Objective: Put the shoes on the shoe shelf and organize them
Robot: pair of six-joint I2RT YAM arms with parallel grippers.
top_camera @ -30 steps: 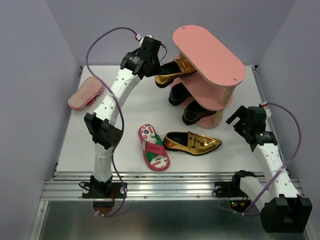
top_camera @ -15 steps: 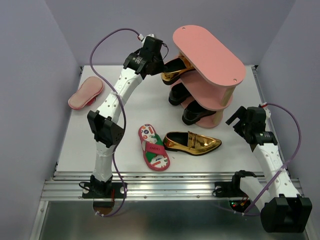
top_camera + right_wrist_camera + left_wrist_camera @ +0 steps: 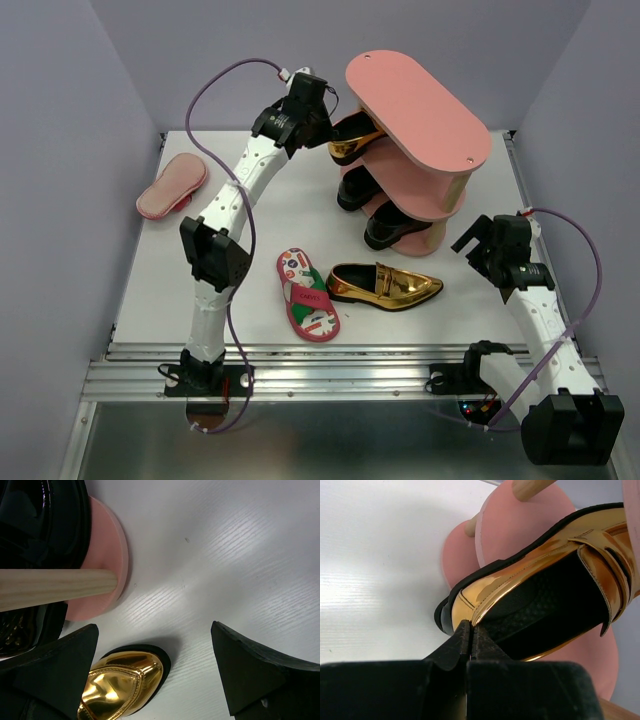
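I should open my left gripper now: the front of the gold loafer is on the middle board and only its heel is past the board's edge, so the loafer would stay there.
The salmon-pink shoe shelf [image 3: 420, 105] stands at the back right of the table. My left gripper [image 3: 325, 130] is shut on the heel rim of a gold loafer [image 3: 350, 148], which lies partly on the middle board under the top board. In the left wrist view the pinched gold loafer [image 3: 545, 580] rests over the pink shelf board [image 3: 520, 515]. Two black loafers [image 3: 395, 230] sit on the lower boards. A second gold loafer [image 3: 385, 285] and a printed flip-flop [image 3: 307, 295] lie on the table in front. Another flip-flop [image 3: 170, 187] lies sole-up at the left. My right gripper [image 3: 478, 245] is open, above that second gold loafer's toe [image 3: 125, 685].
A wooden post [image 3: 55, 587] and the shelf's bottom board [image 3: 107, 560] with a black loafer [image 3: 40, 520] show in the right wrist view. Grey walls enclose the table on three sides. A metal rail [image 3: 350, 375] runs along the near edge.
My left gripper has pushed the gold loafer rightward, further onto the shelf's middle board. The right arm has stayed still.
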